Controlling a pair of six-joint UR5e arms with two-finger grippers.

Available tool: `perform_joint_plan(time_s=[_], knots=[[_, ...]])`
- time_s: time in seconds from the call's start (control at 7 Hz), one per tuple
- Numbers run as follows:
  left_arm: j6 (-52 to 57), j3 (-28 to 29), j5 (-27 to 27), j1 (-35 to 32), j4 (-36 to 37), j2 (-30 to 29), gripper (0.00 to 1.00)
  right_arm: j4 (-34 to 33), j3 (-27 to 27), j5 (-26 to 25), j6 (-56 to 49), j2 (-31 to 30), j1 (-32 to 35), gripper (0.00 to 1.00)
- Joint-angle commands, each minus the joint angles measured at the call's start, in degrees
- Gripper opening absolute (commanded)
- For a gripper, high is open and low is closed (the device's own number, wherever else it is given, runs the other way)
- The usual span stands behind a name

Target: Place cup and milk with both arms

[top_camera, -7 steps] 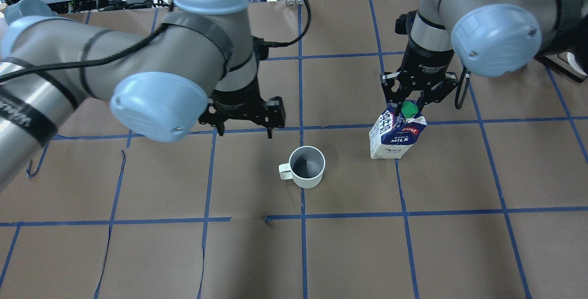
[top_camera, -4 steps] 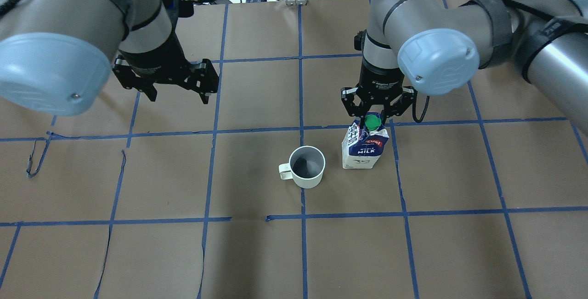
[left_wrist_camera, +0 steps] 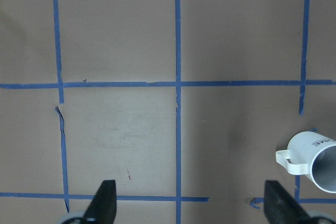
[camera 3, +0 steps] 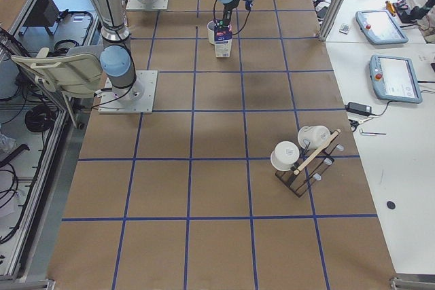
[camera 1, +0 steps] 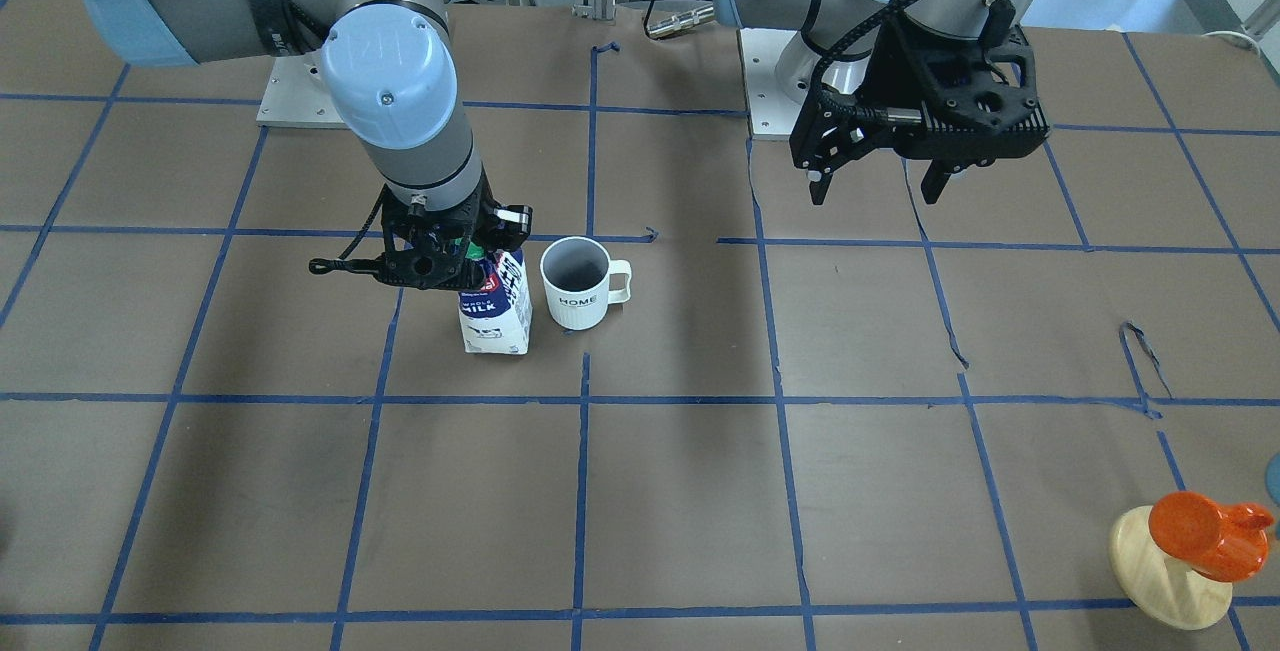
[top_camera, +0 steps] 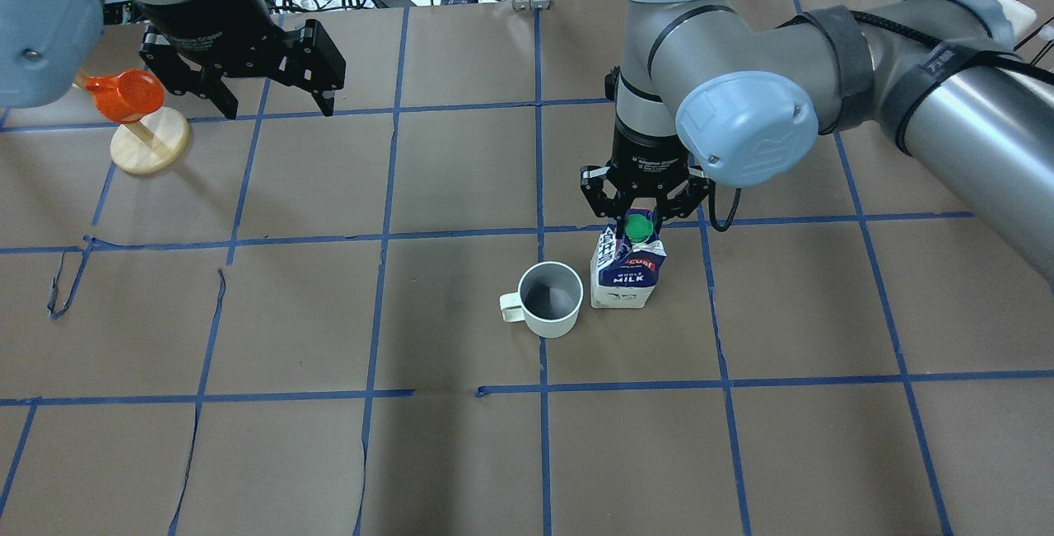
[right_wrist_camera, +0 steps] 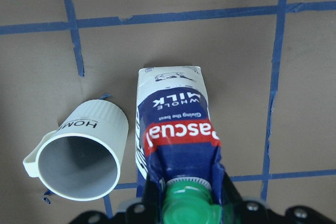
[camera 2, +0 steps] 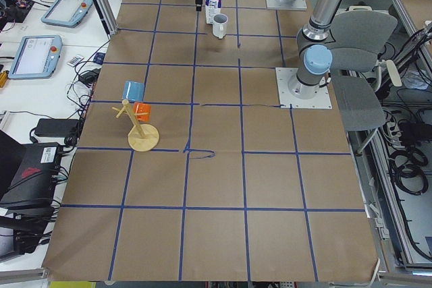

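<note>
The milk carton's lower edge is at the tabletop, close beside the white cup, so the carton would stand. The robot's right gripper needs to open now.
The white cup point(top_camera: 551, 299) stands upright on the brown paper near the table's middle, handle to the overhead view's left. It also shows in the front view point(camera 1: 577, 283) and both wrist views point(left_wrist_camera: 315, 160) point(right_wrist_camera: 79, 156). The milk point(top_camera: 626, 268) stands upright just right of the cup, a narrow gap between them. My right gripper point(top_camera: 638, 219) is shut on the milk's gable top by the green cap point(right_wrist_camera: 188, 203). I cannot tell whether its base touches the paper. My left gripper point(top_camera: 276, 105) is open and empty, high at the far left.
An orange object on a wooden disc point(top_camera: 123, 95) stands well below and to the left of the left gripper. A rack with white mugs point(camera 3: 302, 154) stands at the robot's right end of the table. Blue tape lines grid the brown paper point(top_camera: 461, 454).
The right gripper has carried the milk leftward until it is beside the cup. The left arm has pulled away from the cup, to the far left, still open.
</note>
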Motion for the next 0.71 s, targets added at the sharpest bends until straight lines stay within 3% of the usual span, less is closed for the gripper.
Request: perform_joint_plan(time_s=[0.0,0.14,0.29,0.43,0.57], knots=[[-0.7,-0.6,-1.8,0.1,1.5,-0.1,1.0,-0.1,-0.1,0.5,1.0,0.0,1.0,0.05],[-0.6,-2.0,-2.7,0.1,3.3,0.3,1.0,-0.1,0.1,0.6,1.1,0.2,1.2,0.06],[-0.6,-2.3,-3.0,0.1,4.9,0.3,1.0,-0.1,0.3,0.5,1.9,0.3,1.3,0.22],[-0.5,-2.3,-3.0,0.1,4.9,0.4,1.0,0.1,0.2,0.5,1.9,0.3,1.3,0.31],[0.0,-2.3,-3.0,0.2,4.9,0.4,1.0,0.6,0.4,0.5,1.9,0.4,1.3,0.32]])
